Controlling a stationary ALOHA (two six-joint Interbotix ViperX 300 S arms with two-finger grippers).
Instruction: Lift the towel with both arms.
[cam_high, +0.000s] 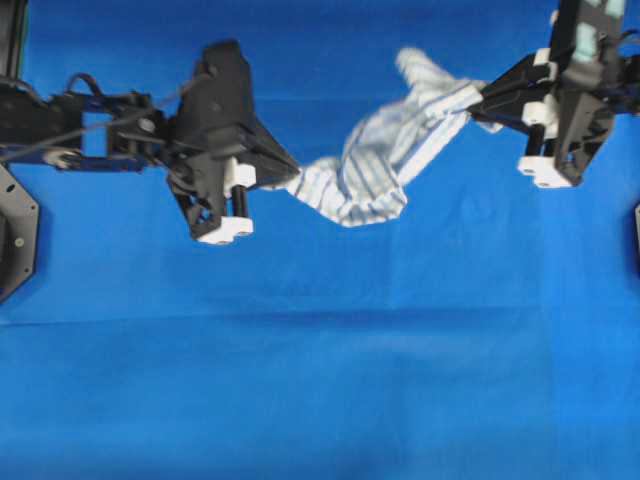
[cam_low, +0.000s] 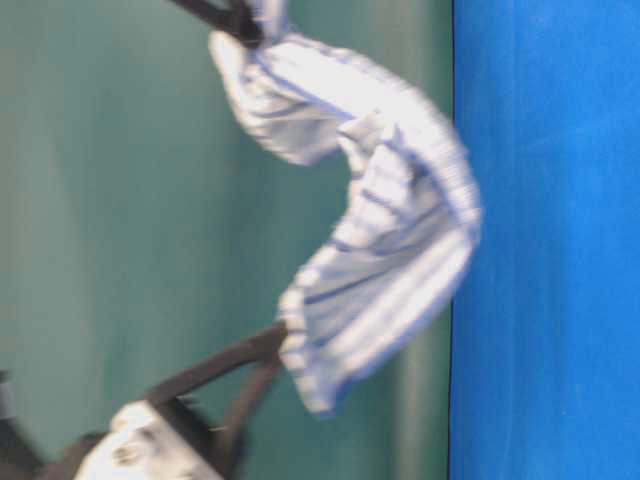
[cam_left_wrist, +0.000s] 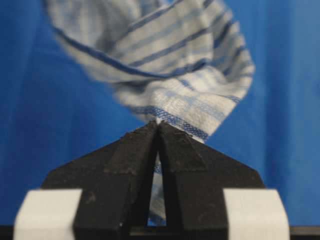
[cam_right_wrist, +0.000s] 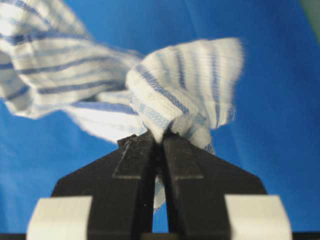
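Note:
The bunched towel hangs between both grippers with its folds above the blue sheet, so my right gripper needs to keep holding it and rise about 10 cm first, before it's time to let go.
The towel, white with blue and grey stripes, hangs bunched in the air between my two grippers, sagging in the middle above the blue sheet. My left gripper is shut on its lower left corner; in the left wrist view the cloth is pinched at the fingertips of the gripper. My right gripper is shut on its upper right corner; in the right wrist view the folded cloth is clamped at the tips of the gripper. The table-level view shows the towel clear of the sheet.
The large plain blue sheet covers the table under the towel. The left arm's black base sits at the left edge. The right arm, with pale teal tape, stands at the top right.

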